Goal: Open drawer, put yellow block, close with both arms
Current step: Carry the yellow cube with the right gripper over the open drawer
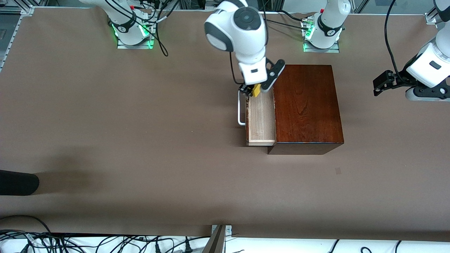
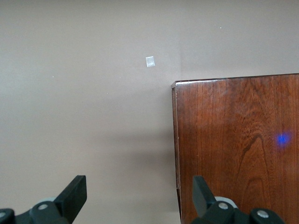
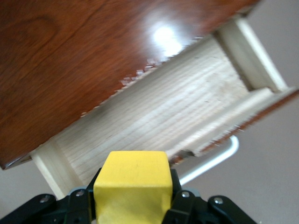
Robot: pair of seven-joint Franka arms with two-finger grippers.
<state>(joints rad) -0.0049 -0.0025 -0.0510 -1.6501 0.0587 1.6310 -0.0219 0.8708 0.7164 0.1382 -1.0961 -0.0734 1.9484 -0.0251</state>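
Observation:
I need to bring the yellow block [image 1: 256, 90] [image 3: 133, 182] down to the drawer's bottom with my right gripper before letting go, because it is above the drawer's front edge.
The dark mahogany box [image 1: 306, 105] stands mid-table with the drawer [image 1: 261, 119] pulled out toward the right arm's end, its pale tray bare and its white handle [image 1: 240, 109] outermost. My right gripper [image 1: 254, 90] is shut on the yellow block [image 1: 256, 90] and holds it over the end of the tray farther from the front camera. The right wrist view shows the block [image 3: 133, 182] in the gripper [image 3: 133, 198] above the tray [image 3: 159, 116], handle [image 3: 210, 161] and box [image 3: 70, 60]. My left gripper [image 1: 381, 84] waits open over the table beside the box, at the left arm's end; its wrist view [image 2: 138, 186] shows a box corner [image 2: 238, 149].
A small tape mark [image 1: 338, 170] lies on the brown table nearer the front camera than the box; it also shows in the left wrist view [image 2: 150, 61]. A dark object [image 1: 17, 182] juts in at the right arm's end. Cables [image 1: 105, 242] run along the front edge.

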